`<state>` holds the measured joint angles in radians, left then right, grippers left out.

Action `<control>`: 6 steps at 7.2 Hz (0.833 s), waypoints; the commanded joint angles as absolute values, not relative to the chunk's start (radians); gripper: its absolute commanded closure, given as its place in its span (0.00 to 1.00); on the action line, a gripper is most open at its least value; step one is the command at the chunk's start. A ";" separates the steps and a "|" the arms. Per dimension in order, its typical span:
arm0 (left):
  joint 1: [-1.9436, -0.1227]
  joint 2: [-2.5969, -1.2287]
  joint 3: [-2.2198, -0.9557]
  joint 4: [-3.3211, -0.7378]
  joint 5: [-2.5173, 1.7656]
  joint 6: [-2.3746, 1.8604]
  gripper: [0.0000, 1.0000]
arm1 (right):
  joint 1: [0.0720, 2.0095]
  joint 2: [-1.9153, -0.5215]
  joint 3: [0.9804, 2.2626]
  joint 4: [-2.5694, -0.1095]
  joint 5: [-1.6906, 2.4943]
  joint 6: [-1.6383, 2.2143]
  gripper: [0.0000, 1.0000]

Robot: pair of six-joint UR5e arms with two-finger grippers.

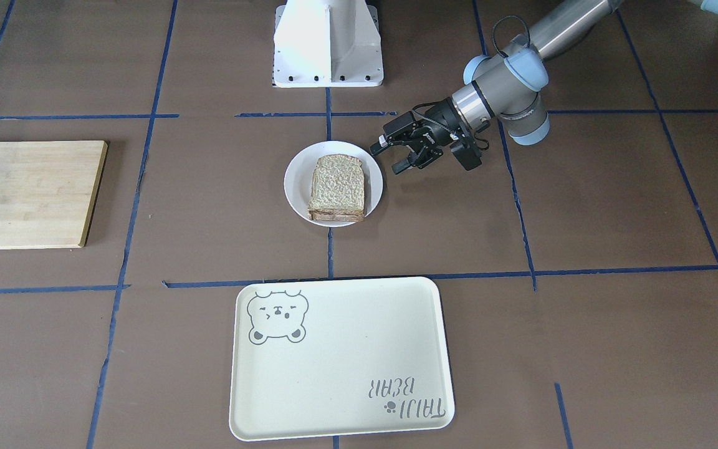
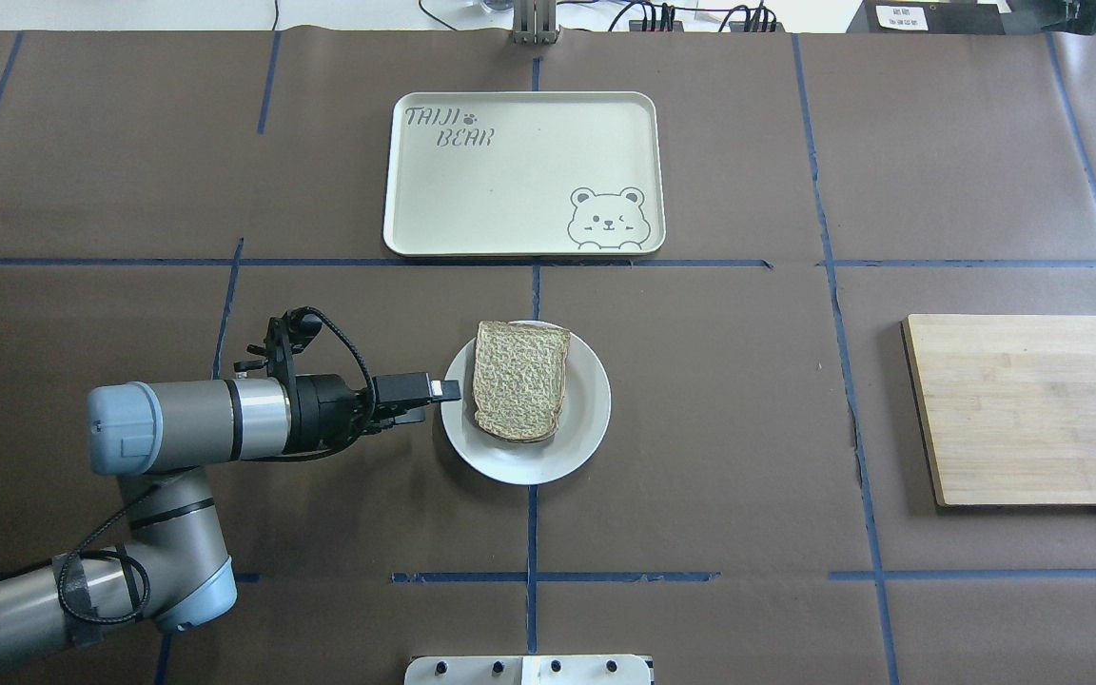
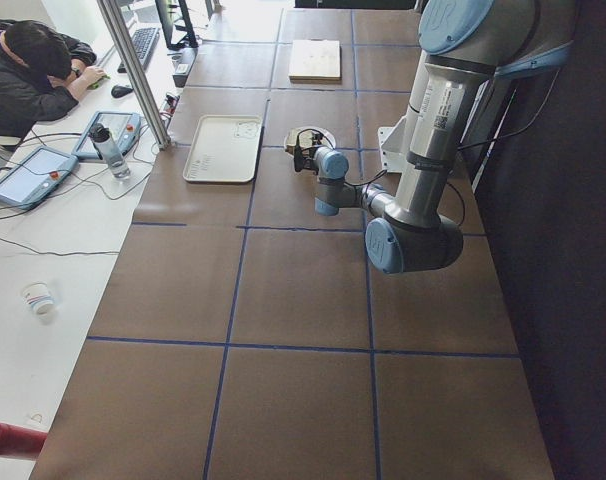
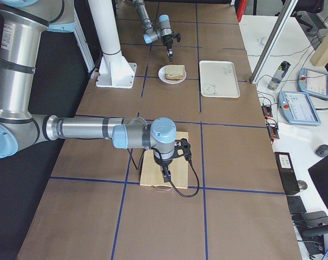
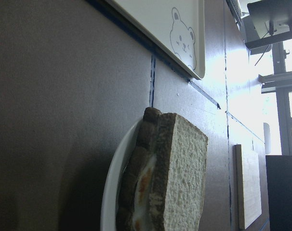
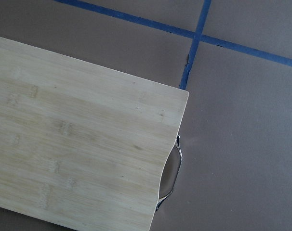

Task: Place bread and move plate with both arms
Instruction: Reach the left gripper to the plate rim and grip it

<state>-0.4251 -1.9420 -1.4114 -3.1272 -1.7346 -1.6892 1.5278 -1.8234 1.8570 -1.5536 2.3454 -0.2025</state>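
My left gripper next needs to grab the white plate by its rim (image 1: 376, 173) to move the bread onto the bear tray (image 1: 341, 352).
The plain bread slice (image 1: 337, 184) lies on top of another slice on the small white plate (image 1: 296, 181) at the table's middle. It also shows in the overhead view (image 2: 521, 379) on the plate (image 2: 586, 419). In the left wrist view the bread (image 5: 184, 178) covers a lower slice with egg (image 5: 142, 185) on the plate (image 5: 111, 192). My left gripper (image 1: 387, 157) is open and empty, just beside the plate's rim; it also shows in the overhead view (image 2: 443, 390). My right gripper (image 4: 164, 174) hangs over the wooden board; I cannot tell whether it is open.
A cream bear tray (image 2: 519, 171) lies beyond the plate, on the far side from the robot base (image 1: 328, 43). A wooden cutting board (image 2: 1033, 409) with a metal handle (image 6: 172, 175) lies on my right.
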 commanded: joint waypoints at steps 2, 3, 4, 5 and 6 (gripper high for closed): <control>-0.419 -1.970 -1.362 -3.132 -1.717 -1.693 0.33 | 1.528 -1.822 1.859 -1.552 2.345 -0.202 0.00; -0.419 -1.974 -1.352 -3.132 -1.717 -1.710 0.50 | 1.528 -1.822 1.858 -1.552 2.345 -0.202 0.00; -0.419 -1.974 -1.344 -3.132 -1.717 -1.712 0.56 | 1.528 -1.822 1.858 -1.552 2.345 -0.202 0.00; -0.419 -1.976 -1.333 -3.132 -1.717 -1.712 0.56 | 1.526 -1.822 1.858 -1.552 2.345 -0.202 0.00; -0.419 -1.976 -1.330 -3.132 -1.717 -1.712 0.56 | 1.528 -1.822 1.858 -1.552 2.345 -0.202 0.00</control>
